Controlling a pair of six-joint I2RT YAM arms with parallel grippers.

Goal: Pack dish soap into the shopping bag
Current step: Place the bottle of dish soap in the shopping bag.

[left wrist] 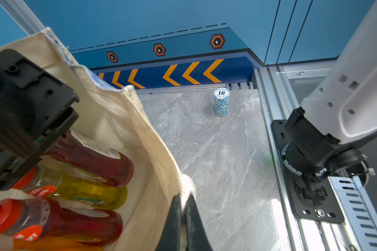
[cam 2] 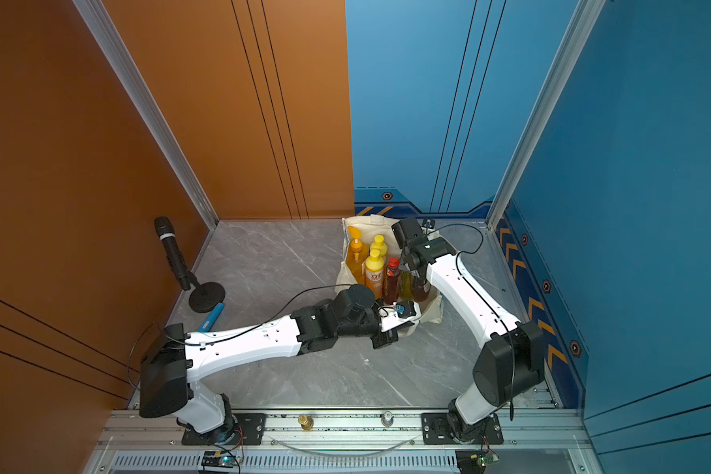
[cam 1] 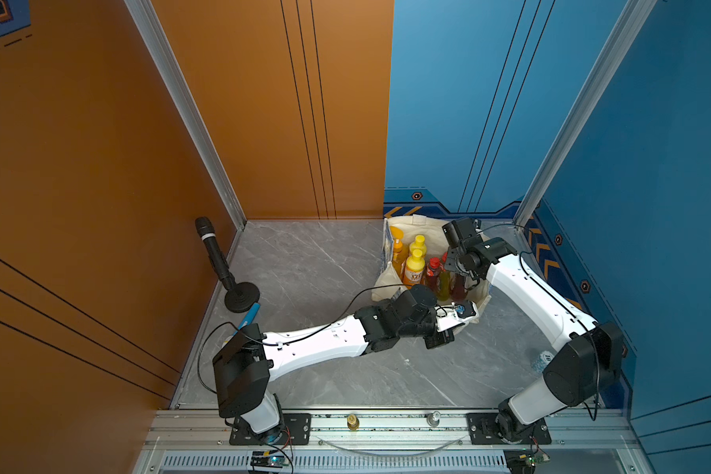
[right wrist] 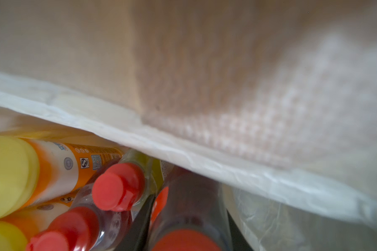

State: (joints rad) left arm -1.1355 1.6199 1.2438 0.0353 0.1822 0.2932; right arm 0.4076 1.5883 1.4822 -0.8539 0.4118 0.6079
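The dark red bottle [cam 1: 459, 289] is higher than the yellow-green bottle in the shopping bag [cam 1: 411, 223]. I should lower it before my right gripper lets it go.
The shopping bag [cam 1: 411, 223] [cam 2: 370, 223] stands open at the back right of the table, holding several dish soap bottles upright. These include a big orange pump bottle [cam 1: 397, 246], two yellow-capped ones [cam 1: 413, 266] and a dark red one [cam 1: 432, 273]. My left gripper [cam 1: 471, 310] [left wrist: 184, 196] is shut on the bag's near rim [left wrist: 186, 182]. My right gripper [cam 1: 458, 273] [right wrist: 187, 208] reaches down into the bag, shut on a dark red bottle [left wrist: 96, 158] beside the yellow-green one [left wrist: 85, 191]. Bag cloth [right wrist: 183, 141] fills much of the right wrist view.
A black microphone [cam 1: 218, 262] on a round stand is at the far left, with a blue pen-like stick [cam 1: 249, 316] beside its base. A stack of blue poker chips [left wrist: 221, 102] [cam 1: 544, 361] sits near the right wall. A metal rail [cam 1: 386, 427] runs along the front edge.
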